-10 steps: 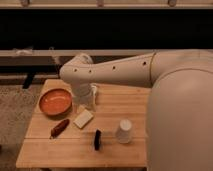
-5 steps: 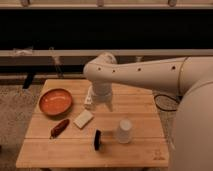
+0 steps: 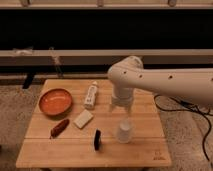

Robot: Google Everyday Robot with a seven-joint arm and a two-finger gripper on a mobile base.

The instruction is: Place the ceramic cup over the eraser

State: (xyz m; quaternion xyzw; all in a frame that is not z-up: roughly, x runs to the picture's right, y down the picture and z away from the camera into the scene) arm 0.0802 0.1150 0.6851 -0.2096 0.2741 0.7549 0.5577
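I will grab the ceramic cup by its sides (image 3: pixel 124 124) with my gripper next, to put it over the eraser.
The ceramic cup (image 3: pixel 124 132), small and white, stands on the wooden table (image 3: pixel 142 150) right of centre near the front. The eraser (image 3: pixel 97 139), a thin black block on its edge, sits a short way to the cup's left. My gripper (image 3: pixel 123 116) hangs straight down from the white arm, directly above the cup and close to its top. It is open and holds nothing.
An orange bowl (image 3: pixel 55 101) sits at the table's left. A white tube (image 3: pixel 91 94) lies behind centre, a cream block (image 3: pixel 83 118) in the middle, a reddish-brown sausage-shaped thing (image 3: pixel 59 127) front left. A black cable (image 3: pixel 176 103) trails on the floor to the right.
The arm has swung from the left side of the table to the right, bringing the gripper over the cup. The things on the table have not moved.
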